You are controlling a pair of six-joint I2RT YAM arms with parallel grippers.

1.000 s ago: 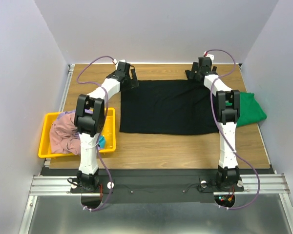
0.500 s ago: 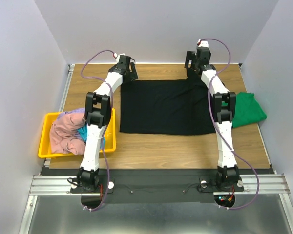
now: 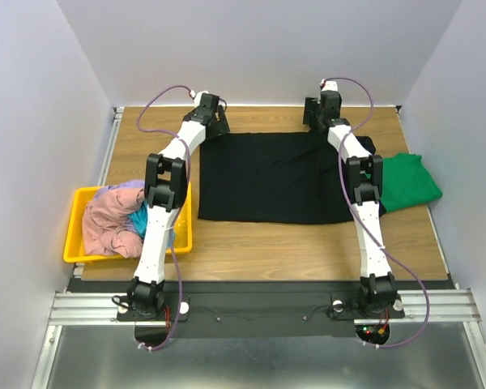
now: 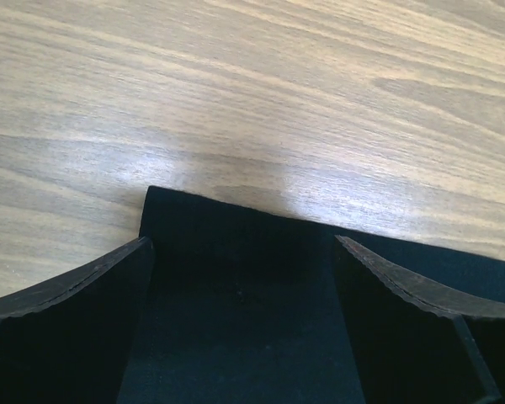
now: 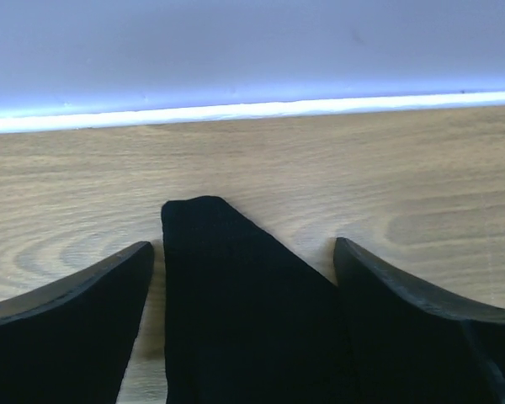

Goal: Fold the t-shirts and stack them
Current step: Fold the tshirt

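Next, my left gripper grabs the black t-shirt by its far corner on the bin side to fold the t-shirt's far edge toward me.
The black t-shirt lies flat across the middle of the table. My left gripper is open at its far left corner; in the left wrist view that corner lies between my spread fingers. My right gripper is open at the far right corner; in the right wrist view a pointed black corner lies between its fingers. A green t-shirt lies at the right edge. A dusty-pink t-shirt and a teal one sit in the bin, with a lavender one behind them.
A yellow plastic bin stands at the table's left side. The back wall runs close behind both grippers. Bare wood shows in front of the black shirt. Side walls close in the table left and right.
Both arms have stretched farther toward the back wall, and the grippers have come down at the black shirt's far corners. The shirt has stayed flat.
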